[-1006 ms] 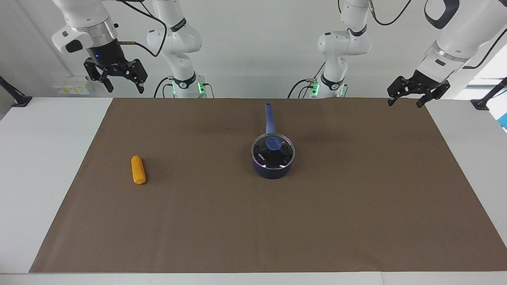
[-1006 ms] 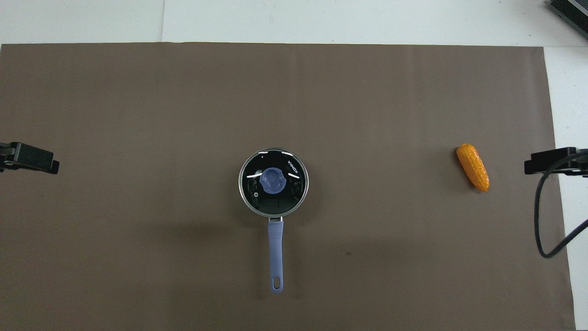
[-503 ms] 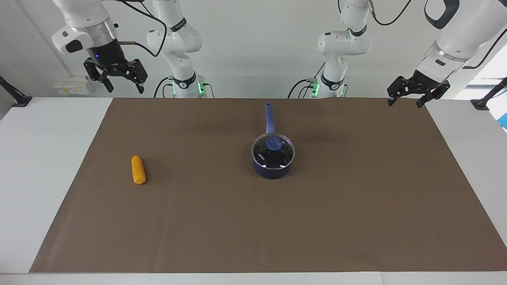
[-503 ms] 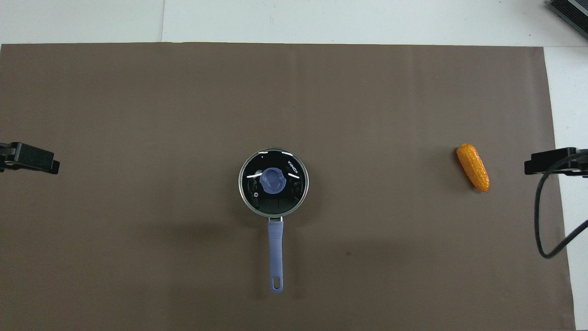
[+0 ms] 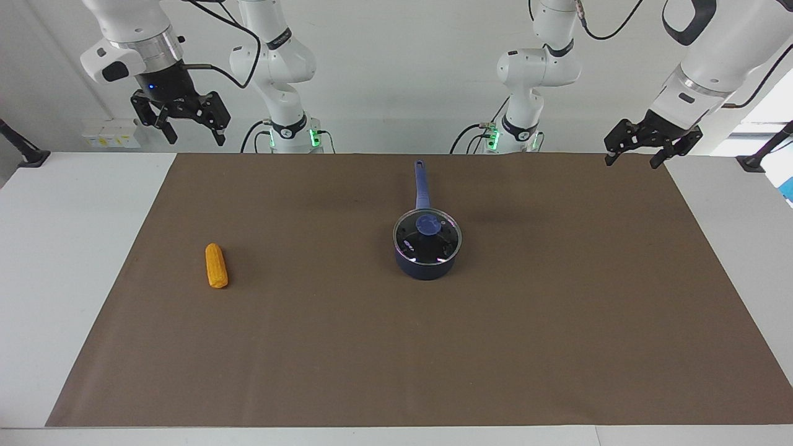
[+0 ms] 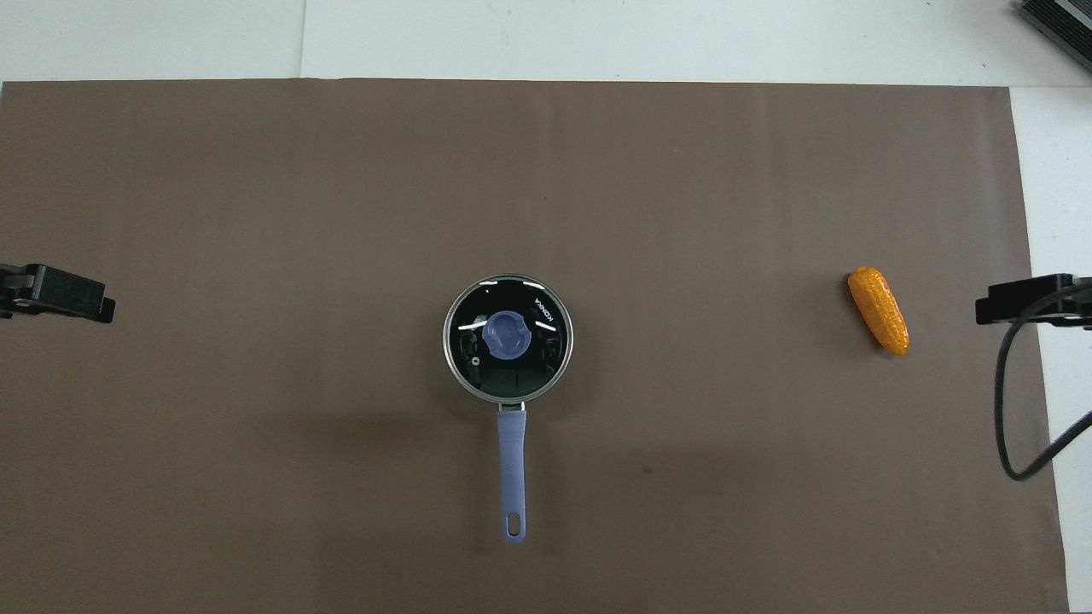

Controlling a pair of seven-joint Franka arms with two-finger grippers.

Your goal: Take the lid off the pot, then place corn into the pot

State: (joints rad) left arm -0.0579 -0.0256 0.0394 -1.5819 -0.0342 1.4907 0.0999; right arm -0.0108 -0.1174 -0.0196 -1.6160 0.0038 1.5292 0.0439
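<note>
I should lift the lid next by grabbing its blue knob with my left gripper. The lid's glass disc spans the whole pot and is too wide for the fingers.
The dark blue pot stands mid-mat, its long handle pointing toward the robots. The glass lid with its blue knob sits shut on it, and shows in the overhead view too. The orange-yellow corn lies on the mat toward the right arm's end, also seen from overhead. My right gripper hangs open and empty high over the middle of the mat's short edge near the corn. My left gripper is open and empty high over the middle of the mat's edge at the left arm's end. Both are far from the pot.
A brown mat covers most of the white table. A black cable hangs from the right arm over the table's edge near the corn. Only the tips of the left gripper and right gripper show overhead.
The left gripper has crept slightly inward toward the middle of the mat. The right gripper has barely shifted. Pot, lid and corn have not moved.
</note>
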